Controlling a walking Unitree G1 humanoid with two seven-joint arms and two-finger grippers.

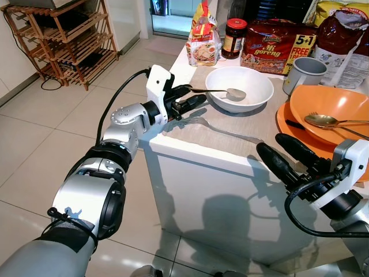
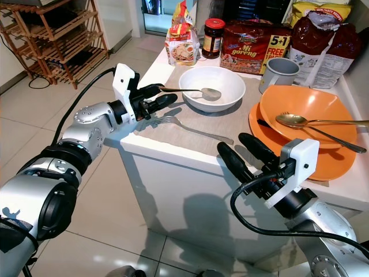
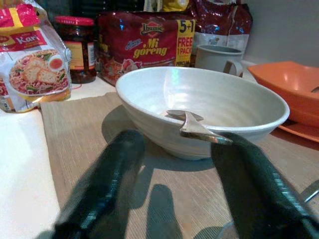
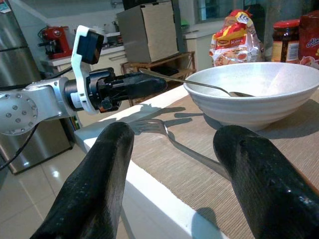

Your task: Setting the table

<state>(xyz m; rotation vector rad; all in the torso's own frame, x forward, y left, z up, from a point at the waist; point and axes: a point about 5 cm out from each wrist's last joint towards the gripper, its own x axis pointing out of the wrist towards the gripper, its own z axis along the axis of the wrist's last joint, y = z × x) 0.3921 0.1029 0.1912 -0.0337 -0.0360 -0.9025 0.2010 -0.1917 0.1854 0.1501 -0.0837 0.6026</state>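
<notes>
I need to grab the spoon with my left gripper next by its handle end [image 3: 214, 137] sticking out past the rim of the bowl, because the white bowl's side closes around the spoon's scoop.
A white bowl [image 1: 239, 86] stands on a beige placemat [image 1: 225, 124] on the white table, and a silver spoon [image 1: 230, 92] lies in it with its handle over the rim. My left gripper [image 1: 189, 98] is open at the bowl's left side. In the left wrist view the spoon handle [image 3: 197, 127] ends at the right finger's tip. A silver fork [image 1: 213, 128] lies on the mat in front of the bowl. My right gripper [image 1: 271, 144] hovers open at the table's front edge, pointing at the fork [image 4: 199, 157].
To the right, an orange bowl [image 1: 328, 107] on an orange plate [image 1: 285, 124] holds a gold spoon [image 1: 323, 120]. A grey mug [image 1: 305, 74], noodle packs [image 1: 271, 52] and a jar [image 1: 233, 37] line the back. A wooden rack [image 1: 63, 40] stands on the tiled floor at left.
</notes>
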